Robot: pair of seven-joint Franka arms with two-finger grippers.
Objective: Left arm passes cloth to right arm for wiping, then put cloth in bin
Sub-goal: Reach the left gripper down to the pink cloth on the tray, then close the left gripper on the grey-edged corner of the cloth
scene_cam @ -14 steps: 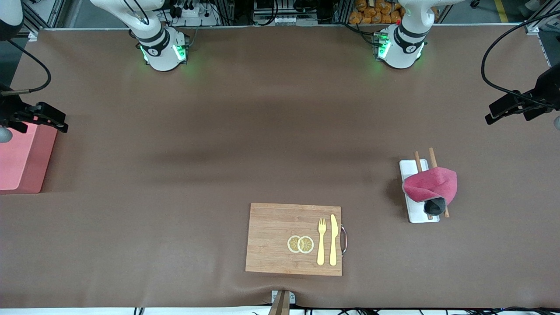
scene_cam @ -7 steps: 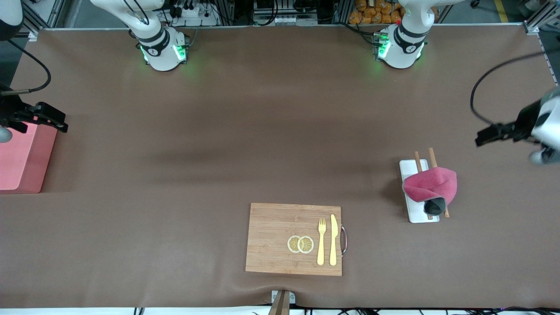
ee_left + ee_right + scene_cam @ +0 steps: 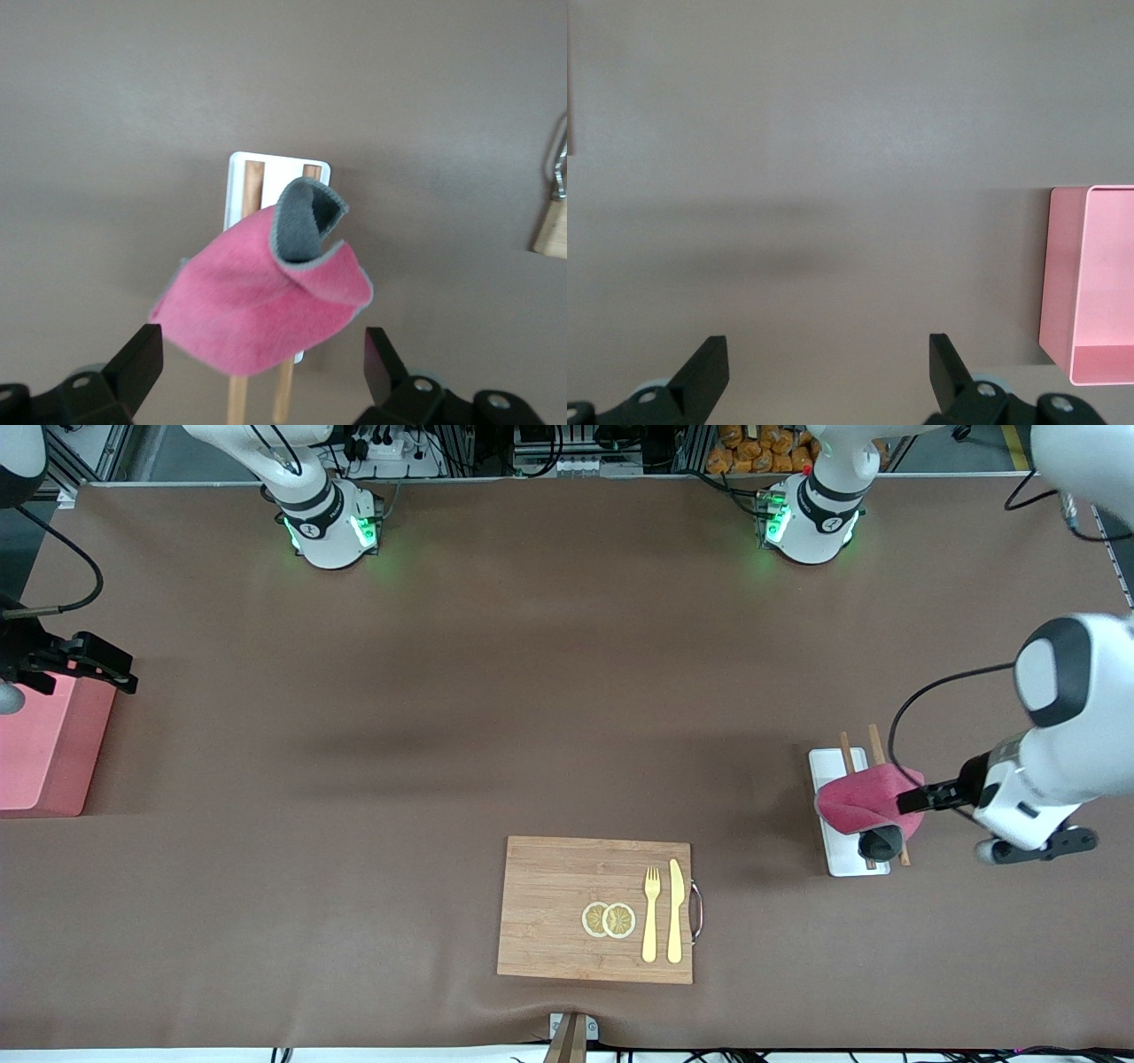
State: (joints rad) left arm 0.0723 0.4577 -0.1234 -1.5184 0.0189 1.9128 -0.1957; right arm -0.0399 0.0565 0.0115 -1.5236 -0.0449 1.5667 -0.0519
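My left gripper grabs the cloth (image 3: 232, 301) by its bunched fold where pink meets grey (image 3: 289, 260) next, to pass the cloth on to my right gripper.
The cloth (image 3: 864, 802), pink-red with a dark grey fold turned up, lies crumpled on a rack with a flat white base (image 3: 837, 859) and two thick wooden rods (image 3: 846, 748), toward the left arm's end of the table. My left gripper (image 3: 917, 799) is open well above the cloth's edge. In the left wrist view (image 3: 261, 354) its fingers stand wide apart on either side of the cloth (image 3: 257, 301), not closed on it. The pink bin (image 3: 44, 762) stands at the right arm's end. My right gripper (image 3: 106, 669) waits open and empty beside the bin (image 3: 1099, 274).
A wooden cutting board (image 3: 558, 908) lies near the front camera's edge of the table, with a yellow fork (image 3: 651, 912), a yellow knife (image 3: 675, 908) and two lemon slices (image 3: 609, 919) on it. Its metal handle faces the rack.
My left arm has swung in from the table's end and down toward the cloth. The cloth, the rack and the right arm have not moved.
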